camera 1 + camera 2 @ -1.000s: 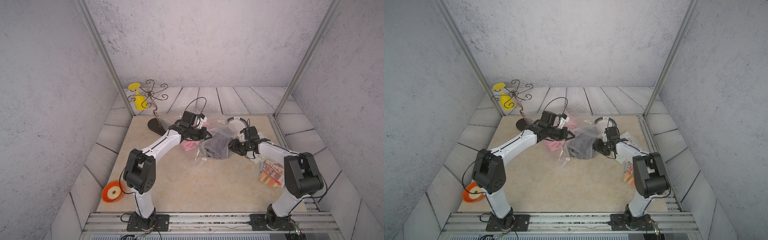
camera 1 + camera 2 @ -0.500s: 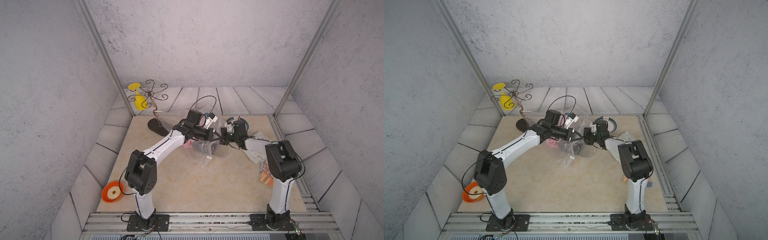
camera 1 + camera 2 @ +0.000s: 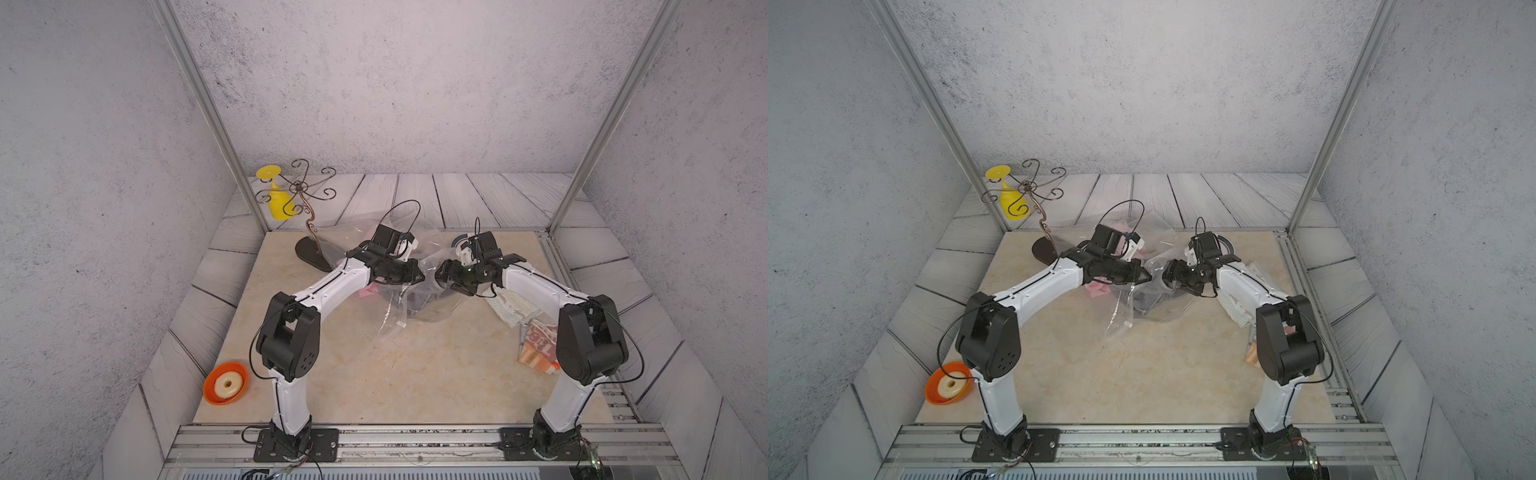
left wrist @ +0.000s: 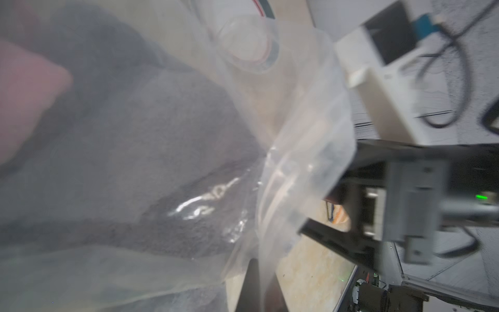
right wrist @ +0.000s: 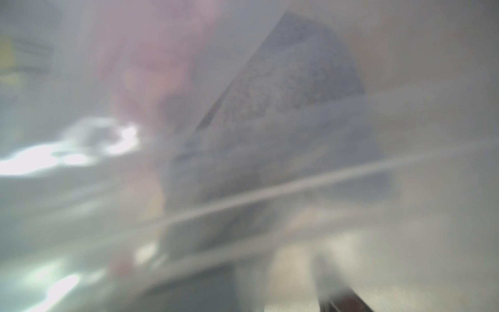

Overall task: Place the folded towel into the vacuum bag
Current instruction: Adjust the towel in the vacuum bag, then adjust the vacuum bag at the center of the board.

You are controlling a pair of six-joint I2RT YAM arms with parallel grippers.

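Next, my right gripper grabs the edge of the bag's opening, opposite my left gripper, to spread the vacuum bag (image 3: 395,320) around the folded towel.
The vacuum bag (image 3: 395,320) (image 3: 1121,322) is crinkly clear plastic lying mid-table, its round valve (image 4: 245,46) showing in the left wrist view. A dark grey folded towel (image 3: 419,298) (image 3: 1147,298) (image 4: 135,151) (image 5: 283,108) lies inside the bag, seen through the film. My left gripper (image 3: 419,276) (image 3: 1145,277) (image 4: 258,286) is shut on the bag's upper edge and holds it up off the table. Just to its right, my right gripper (image 3: 445,279) (image 3: 1169,276) (image 5: 272,294) stands open at the bag's mouth, with film draped over its camera. Nothing solid shows between its fingers.
A pink cloth (image 3: 368,291) lies under the left forearm. Patterned cloths (image 3: 515,309) (image 3: 538,345) lie by the right arm. At the back left stands a wire stand (image 3: 307,208) with a yellow glass (image 3: 279,203). An orange dish (image 3: 225,382) sits front left.
The right gripper pushed the towel leftward into the bag, then rose with its jaws spreading. The left gripper kept hold of the bag's edge and moved down.
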